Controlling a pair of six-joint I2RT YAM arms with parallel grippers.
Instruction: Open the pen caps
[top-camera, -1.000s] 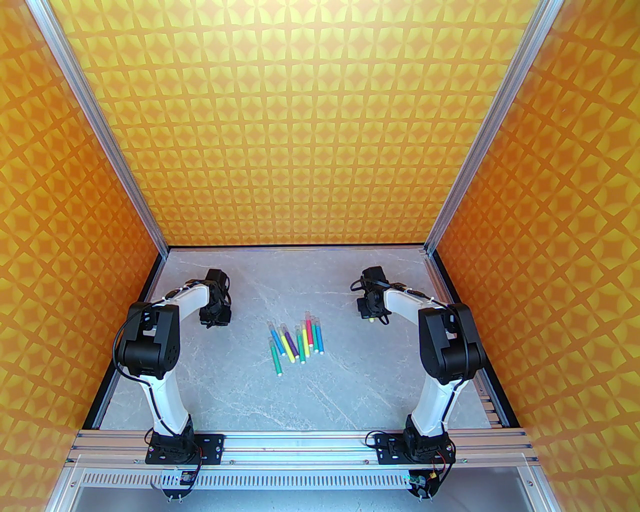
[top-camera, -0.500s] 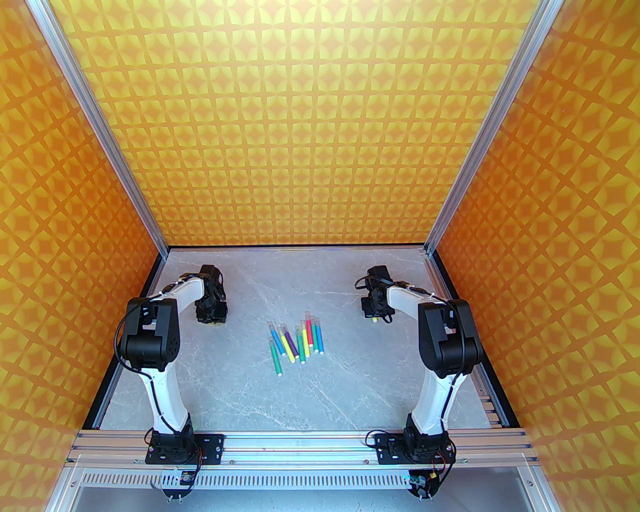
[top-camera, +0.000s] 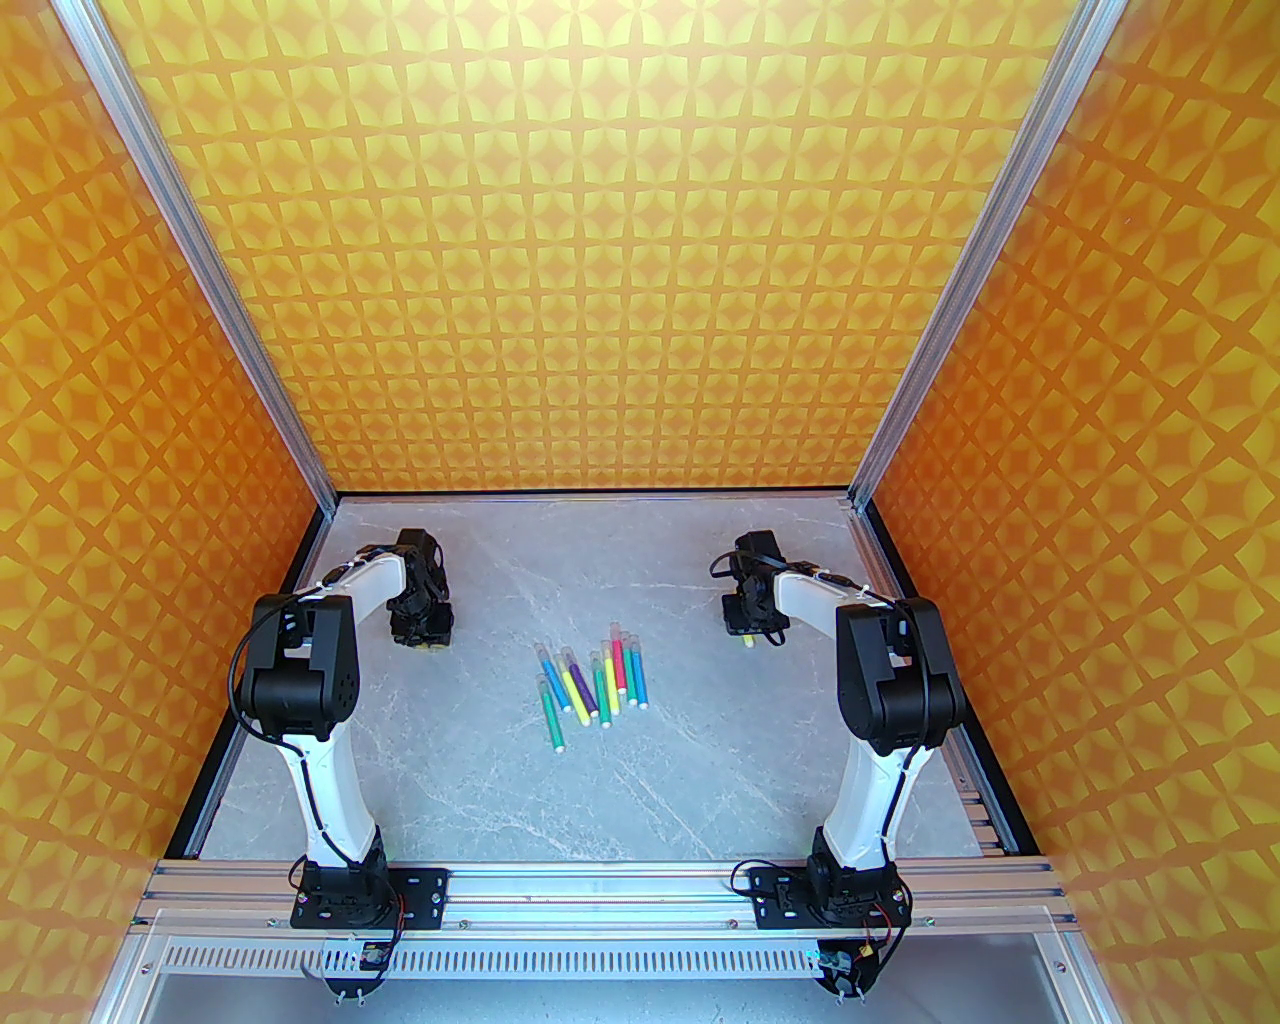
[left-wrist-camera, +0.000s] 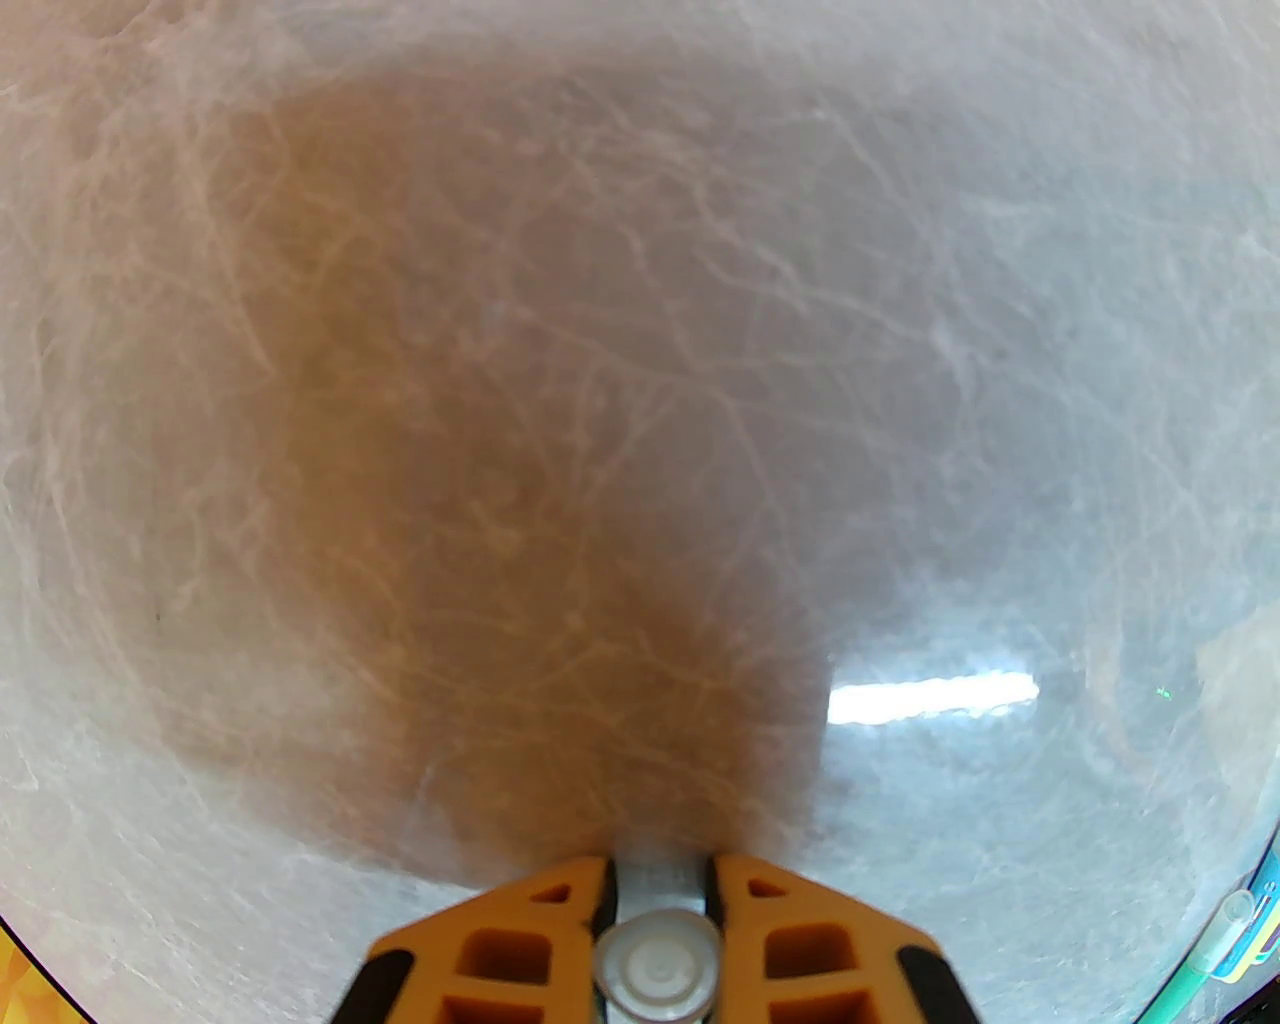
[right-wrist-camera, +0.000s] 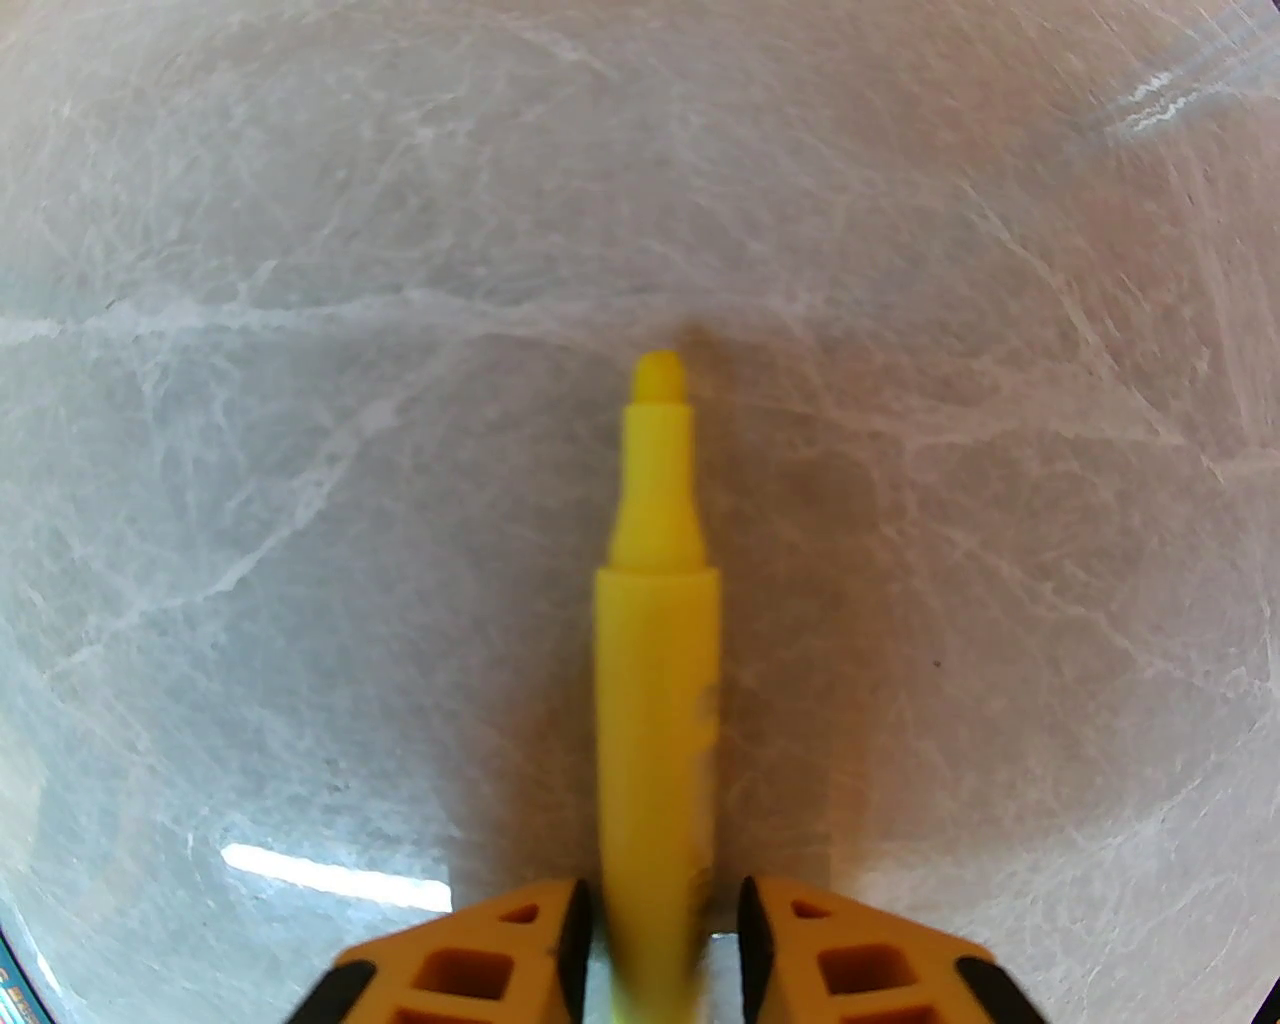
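Observation:
The pen cap would end on the empty flat table close below, so my left gripper needs to release it.
Pinched between the orange fingers of my left gripper is a translucent whitish pen cap, seen end-on; the gripper hangs low over the table's left side. My right gripper stands at the right with an uncapped yellow pen between its jaws. A thin gap shows on each side of the barrel, and the tip points away over the table. Several capped pens lie side by side at the table's middle, their clear caps at the far ends.
The grey marble table has orange patterned walls on three sides and an aluminium rail along the near edge. The ends of some pens show at the left wrist view's lower right corner.
The right jaws have parted a little around the yellow pen. The left gripper shifted slightly left and back a second ago and has held still since.

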